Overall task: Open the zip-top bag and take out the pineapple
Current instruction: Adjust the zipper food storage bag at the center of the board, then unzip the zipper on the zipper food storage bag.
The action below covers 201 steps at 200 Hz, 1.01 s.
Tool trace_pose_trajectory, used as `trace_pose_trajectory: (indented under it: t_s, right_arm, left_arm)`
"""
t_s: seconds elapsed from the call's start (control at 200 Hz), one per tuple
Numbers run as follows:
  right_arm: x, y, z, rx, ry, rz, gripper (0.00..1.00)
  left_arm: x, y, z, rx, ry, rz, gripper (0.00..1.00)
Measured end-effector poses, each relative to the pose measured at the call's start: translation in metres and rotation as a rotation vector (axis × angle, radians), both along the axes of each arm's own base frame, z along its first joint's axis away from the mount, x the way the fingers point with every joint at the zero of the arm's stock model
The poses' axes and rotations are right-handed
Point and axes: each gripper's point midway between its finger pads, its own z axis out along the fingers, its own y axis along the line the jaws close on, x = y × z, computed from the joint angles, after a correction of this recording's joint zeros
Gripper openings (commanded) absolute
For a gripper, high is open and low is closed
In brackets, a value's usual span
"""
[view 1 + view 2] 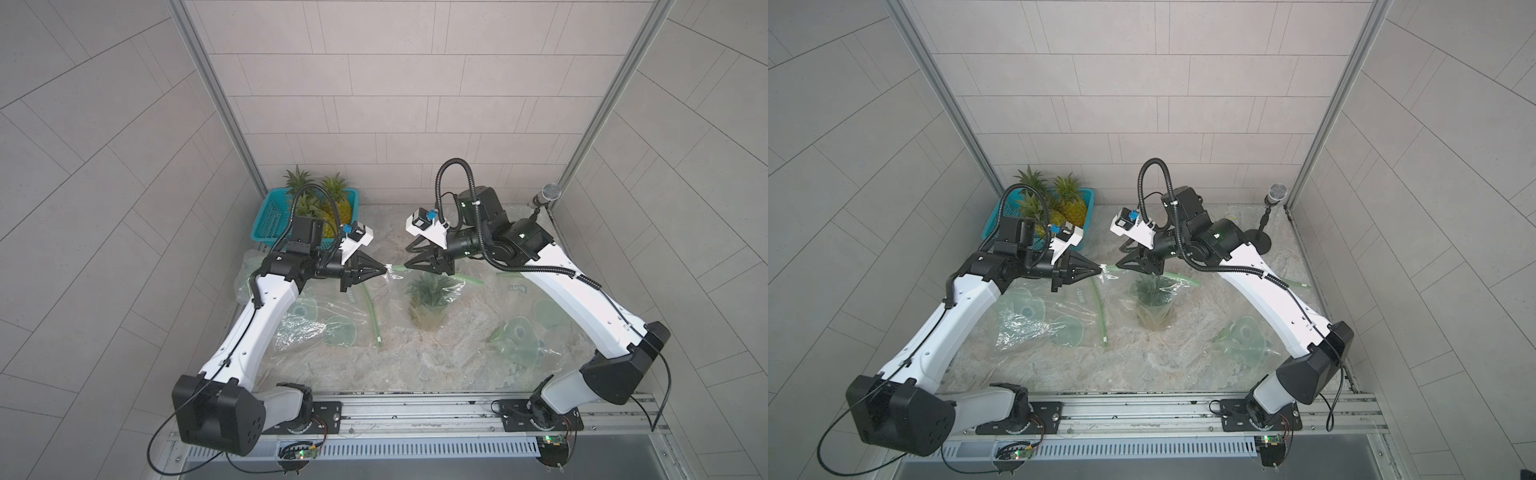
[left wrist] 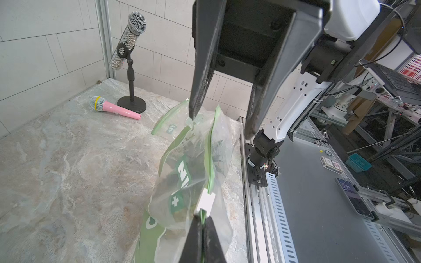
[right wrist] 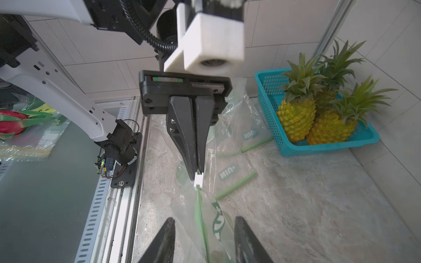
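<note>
Next, my right gripper grabs the white slider [image 2: 206, 201] across the zip that my left gripper holds, to slide the zip-top bag open.
A clear zip-top bag [image 1: 397, 291] with a green zip strip [image 2: 210, 159] stands mid-table, lifted at its top edge. The pineapple [image 1: 426, 305] [image 1: 1152, 301] is inside it, leaves up, dimly visible through the plastic. My left gripper [image 1: 384, 271] [image 2: 201, 218] is shut on the bag's zip strip, right behind the white slider [image 2: 206, 201] [image 3: 198, 178]. My right gripper [image 1: 407, 257] [image 3: 204, 219] is open, its two fingers on either side of the bag's top edge; neither is seen touching it. In the left wrist view one right fingertip [image 2: 193, 116] is close to the bag's far end.
A teal basket [image 1: 270, 216] [image 3: 266, 95] with three pineapples stands at the back left. Empty zip bags lie flat at the left [image 1: 307, 324] and right [image 1: 519, 332]. A silver microphone on a stand [image 2: 132, 41] and a pink microphone [image 2: 114, 109] are at the back right.
</note>
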Motion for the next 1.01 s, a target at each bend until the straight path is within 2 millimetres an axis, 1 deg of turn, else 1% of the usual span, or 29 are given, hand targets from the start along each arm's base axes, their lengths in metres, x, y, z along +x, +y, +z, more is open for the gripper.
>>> trace_pose_trajectory:
  t_s: [0.065,0.15,0.25,0.38,0.49,0.735,0.866,0.906,1.006]
  right_arm:
    - [-0.002,0.009,0.0,-0.004,0.0,0.024,0.44]
    - [-0.005,0.018,-0.006,-0.016,0.014,0.046,0.44]
    - [-0.004,0.024,-0.013,-0.032,0.033,0.059,0.39]
    - [-0.001,0.029,-0.019,-0.047,0.05,0.064,0.31]
    - [0.002,0.032,-0.019,-0.049,0.056,0.063,0.27]
    - [0.005,0.036,-0.027,-0.069,0.081,0.065,0.27]
    - [0.005,0.037,-0.031,-0.078,0.092,0.066,0.17]
    - [0.005,0.038,-0.031,-0.08,0.094,0.067,0.15]
    - [0.005,0.037,-0.032,-0.09,0.098,0.06,0.06]
  left_arm:
    - [-0.001,0.0,0.001,-0.004,0.005,-0.002,0.0]
    - [-0.001,0.0,0.001,-0.005,0.007,-0.004,0.0]
    - [-0.001,0.0,0.001,-0.007,0.008,-0.005,0.0]
    - [-0.002,0.0,0.002,-0.009,0.006,-0.005,0.0]
    - [-0.002,0.0,0.003,-0.01,-0.001,-0.005,0.0]
    - [-0.001,0.0,0.004,-0.011,0.0,-0.004,0.0]
    - [-0.001,0.0,0.004,-0.01,-0.002,-0.002,0.0]
    - [-0.001,0.0,0.003,-0.01,-0.002,-0.001,0.0]
    - [0.0,0.0,0.003,-0.004,0.0,0.006,0.0]
